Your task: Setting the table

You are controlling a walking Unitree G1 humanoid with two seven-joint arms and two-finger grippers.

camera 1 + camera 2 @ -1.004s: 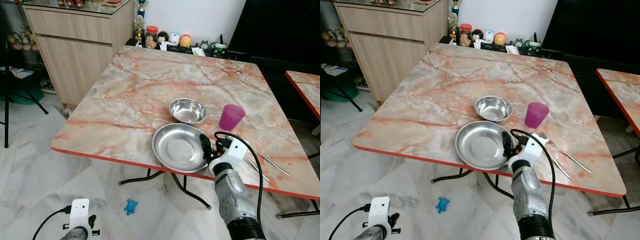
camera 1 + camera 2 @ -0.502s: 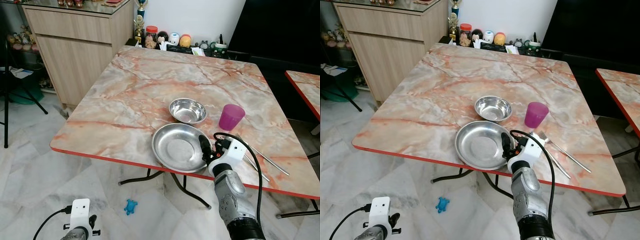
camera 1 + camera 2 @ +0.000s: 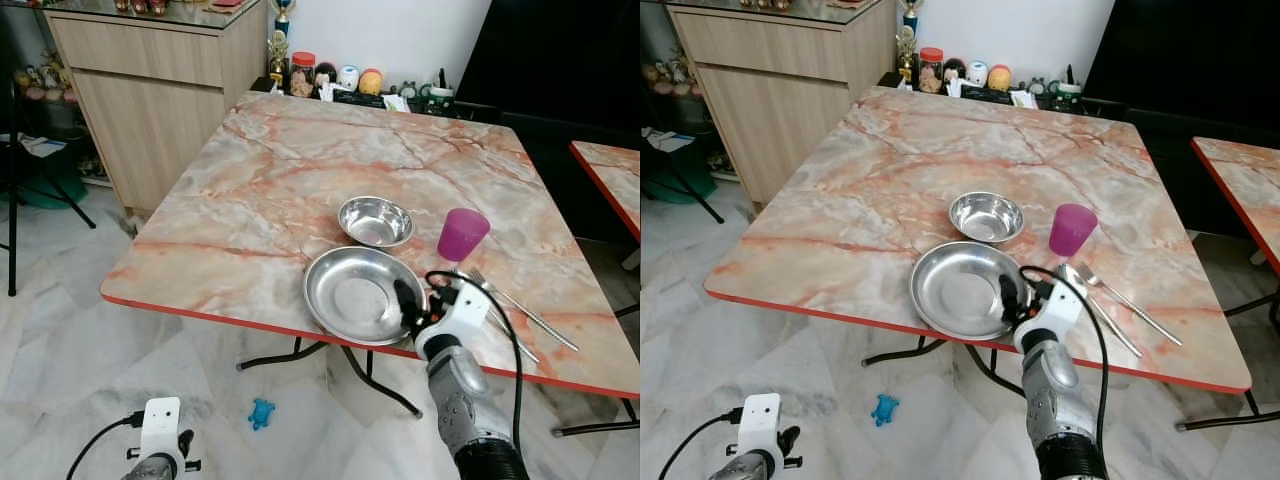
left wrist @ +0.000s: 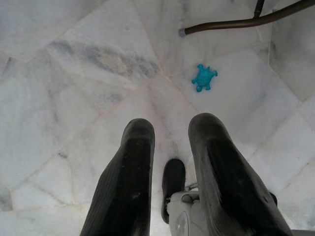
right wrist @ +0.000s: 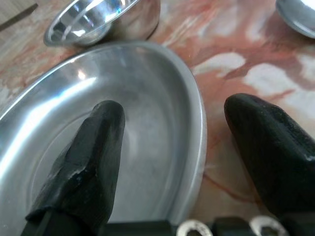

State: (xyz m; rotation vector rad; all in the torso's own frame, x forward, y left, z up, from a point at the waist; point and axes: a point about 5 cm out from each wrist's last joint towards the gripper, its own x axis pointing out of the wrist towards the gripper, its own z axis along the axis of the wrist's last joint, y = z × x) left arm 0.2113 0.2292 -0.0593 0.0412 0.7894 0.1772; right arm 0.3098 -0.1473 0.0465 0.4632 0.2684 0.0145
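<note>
My right gripper should set the other table with the large steel plate (image 3: 355, 293) next, so it should pick up the plate by its raised rim (image 3: 412, 283).
A large steel plate (image 3: 355, 293) lies near the front edge of the marble table (image 3: 250, 190). Behind it stands a small steel bowl (image 3: 375, 220), with a purple cup (image 3: 463, 233) to its right. A fork (image 3: 525, 308) and a spoon (image 3: 503, 328) lie right of the plate. My right gripper (image 3: 410, 308) is open at the plate's right rim. In the right wrist view one finger (image 5: 93, 147) is over the plate's (image 5: 59, 162) inside and the other finger (image 5: 268, 142) is over the table outside the rim. My left gripper (image 4: 172, 128) hangs open over the floor.
Jars and figurines (image 3: 340, 78) line the table's far edge. A wooden cabinet (image 3: 150, 90) stands at the back left. A second table (image 3: 610, 170) is to the right. A small blue toy (image 3: 261, 412) lies on the marble floor beside the table's legs.
My right gripper has come slightly lower and closer along the plate's right rim. The plate, bowl and cup have not moved.
</note>
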